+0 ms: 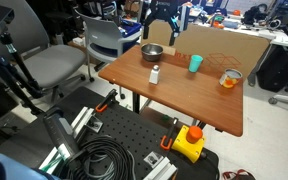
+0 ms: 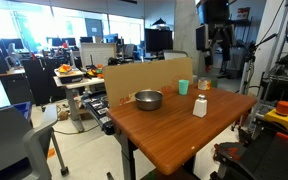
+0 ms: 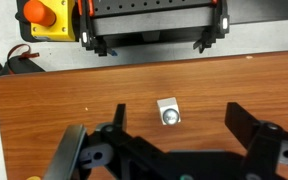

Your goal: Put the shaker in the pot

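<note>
The shaker has to go down upright into the pot with its base free. My gripper needs to grab the shaker (image 1: 154, 74) by its top next.
The shaker (image 1: 154, 74) is a small whitish-grey square-sided container standing upright near the middle of the wooden table (image 1: 184, 100). It also shows in an exterior view (image 2: 199, 106). The silvery pot (image 1: 152, 52) with a dark inside sits just behind the shaker, and it shows again in an exterior view (image 2: 149, 99). My gripper (image 1: 162, 32) hangs open and empty high above the table (image 2: 216, 45). In the wrist view the shaker (image 3: 168, 112) is seen from above, between the spread fingers of the gripper (image 3: 177, 114) and far below them. The pot is out of the wrist view.
A teal cup (image 1: 195, 63) and a metal can with an orange-and-white label (image 1: 229, 78) stand on the table. A cardboard sheet (image 1: 224, 42) stands along one table edge. A yellow box with a red button (image 1: 189, 142) sits on the black base by the table. Grey chairs (image 1: 54, 65) stand beside it.
</note>
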